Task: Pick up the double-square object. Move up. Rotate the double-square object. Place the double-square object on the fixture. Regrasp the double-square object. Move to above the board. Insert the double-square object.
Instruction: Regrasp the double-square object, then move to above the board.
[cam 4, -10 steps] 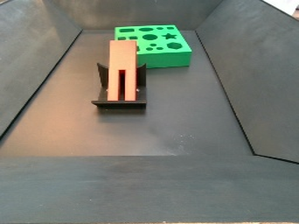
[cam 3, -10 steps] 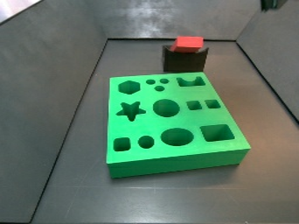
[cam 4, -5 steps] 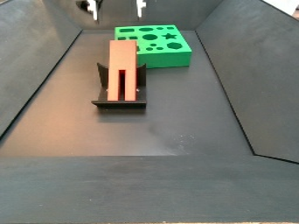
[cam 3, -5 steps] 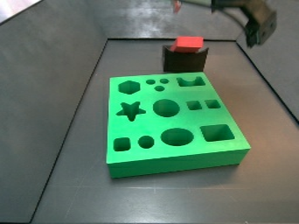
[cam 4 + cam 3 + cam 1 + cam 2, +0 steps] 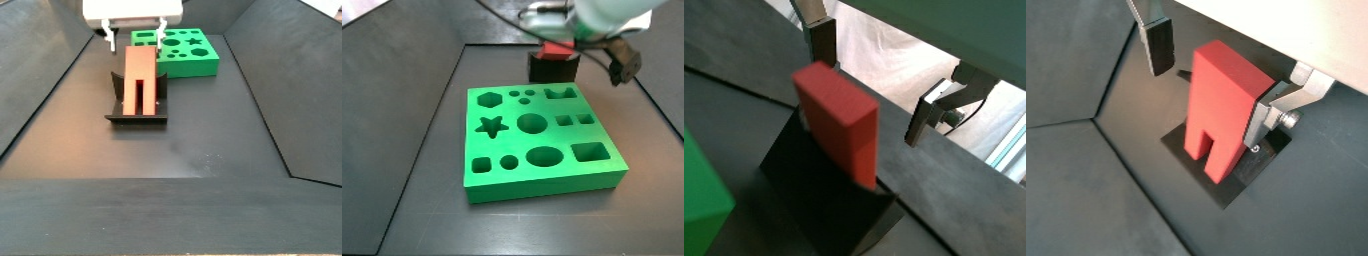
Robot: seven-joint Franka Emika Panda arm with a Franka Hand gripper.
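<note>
Next, my gripper picks up the double-square object by its solid end [image 5: 556, 49] [image 5: 835, 92], to leave the object's two pegs free to enter the square holes.
The red double-square object [image 5: 138, 80] stands in the black fixture [image 5: 136, 117], its two prongs [image 5: 1209, 155] pointing down. My gripper [image 5: 134, 47] hangs open over the double-square object's board-side end. In both wrist views one finger [image 5: 1160, 45] stands clear of the double-square object on one side, and the other finger [image 5: 1264, 118] sits close against the opposite side; I cannot tell whether it touches. The double-square object [image 5: 835, 122] rests between them on the fixture [image 5: 818, 195]. In a side view the gripper [image 5: 580, 55] straddles the double-square object [image 5: 556, 49] above the fixture [image 5: 551, 70].
The green board [image 5: 543, 140], with star, hexagon, round and square cutouts, lies flat on the dark floor beside the fixture. Sloping dark walls [image 5: 267, 90] close in the workspace on all sides.
The gripper has come down from above into view and now straddles the double-square object's end, still open. The double-square object and fixture have not moved.
</note>
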